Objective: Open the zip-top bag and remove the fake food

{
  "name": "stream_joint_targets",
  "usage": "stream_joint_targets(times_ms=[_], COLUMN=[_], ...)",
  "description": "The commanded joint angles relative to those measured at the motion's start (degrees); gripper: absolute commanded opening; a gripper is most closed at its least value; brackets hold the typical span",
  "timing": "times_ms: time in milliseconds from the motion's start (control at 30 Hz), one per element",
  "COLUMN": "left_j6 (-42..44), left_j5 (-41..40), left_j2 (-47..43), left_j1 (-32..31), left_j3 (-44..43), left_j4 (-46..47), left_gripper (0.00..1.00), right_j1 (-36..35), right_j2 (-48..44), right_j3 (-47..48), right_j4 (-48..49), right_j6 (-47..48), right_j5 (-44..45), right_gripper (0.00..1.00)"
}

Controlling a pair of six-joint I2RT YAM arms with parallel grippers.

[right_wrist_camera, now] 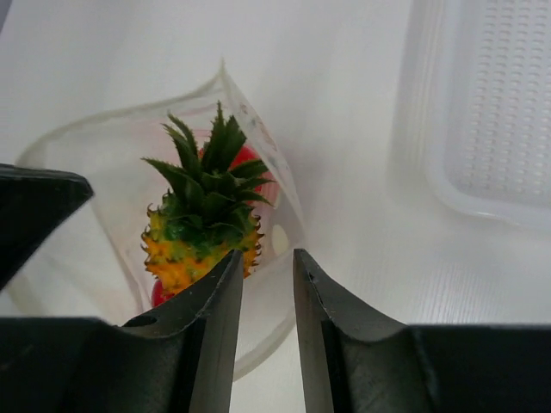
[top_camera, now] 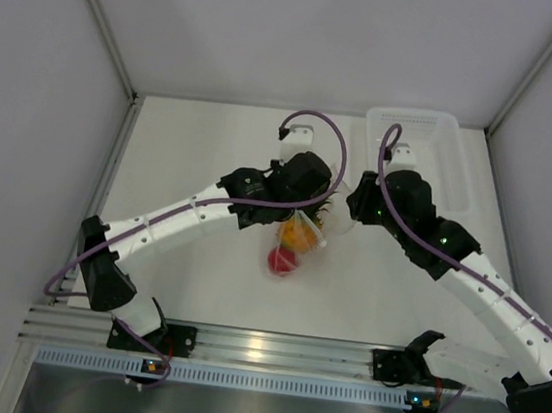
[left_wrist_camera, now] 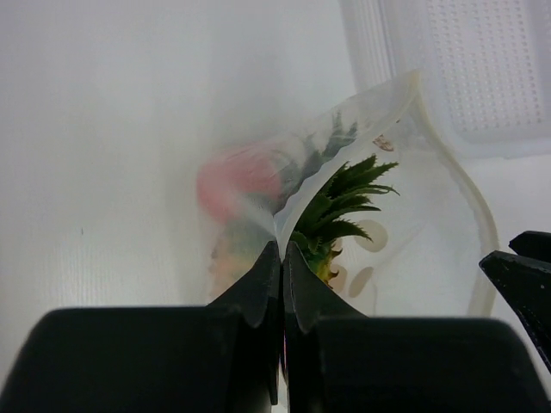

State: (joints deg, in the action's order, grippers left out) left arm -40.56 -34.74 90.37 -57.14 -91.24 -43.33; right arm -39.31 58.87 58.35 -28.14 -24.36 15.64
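The right gripper grabs the pineapple's green top (right_wrist_camera: 211, 178) next, to take the pineapple (right_wrist_camera: 202, 237) out of the bag body-last.
The clear zip-top bag (top_camera: 310, 239) hangs open at mid-table between my two grippers. Inside it are the fake food: an orange-yellow pineapple (right_wrist_camera: 202, 237) with a green crown (left_wrist_camera: 344, 202), and a red fruit (top_camera: 283, 260) below it. My left gripper (left_wrist_camera: 282, 245) is shut on the bag's near rim, with the thin plastic pinched between its fingertips. On the opposite side, my right gripper (right_wrist_camera: 267, 254) has its jaws a little apart. The far rim of the bag (right_wrist_camera: 103, 163) shows in the gap, touching neither finger. Another red fruit (right_wrist_camera: 245, 157) shows behind the crown.
A rigid translucent bin (top_camera: 416, 133) stands at the back right, close behind the right arm. White walls close off the table at the back and on both sides. An aluminium rail runs along the near edge.
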Motion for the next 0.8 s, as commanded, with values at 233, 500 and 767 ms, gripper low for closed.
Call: stream_joint_targets(times_ms=[233, 500, 767], left_j6=[-8.13, -9.45, -11.48], left_j5=[-4.54, -5.07, -5.95], left_j2=[-1.16, -1.25, -1.77], left_j1=[-1.21, -1.3, -1.65], left_j3=[1.15, 1.24, 2.38], left_j4=[3.78, 3.87, 4.31], left_gripper=[0.0, 0.0, 0.0], right_j1=[0.46, 0.11, -0.94], right_j2=[2.38, 3.96, 9.85], right_j3=[9.86, -0.5, -2.35], right_j4=[0.0, 13.89, 17.95], right_j6=[-4.46, -16.59, -24.23], right_j5=[-11.48, -12.21, -6.43], right_gripper=[0.33, 0.51, 0.59])
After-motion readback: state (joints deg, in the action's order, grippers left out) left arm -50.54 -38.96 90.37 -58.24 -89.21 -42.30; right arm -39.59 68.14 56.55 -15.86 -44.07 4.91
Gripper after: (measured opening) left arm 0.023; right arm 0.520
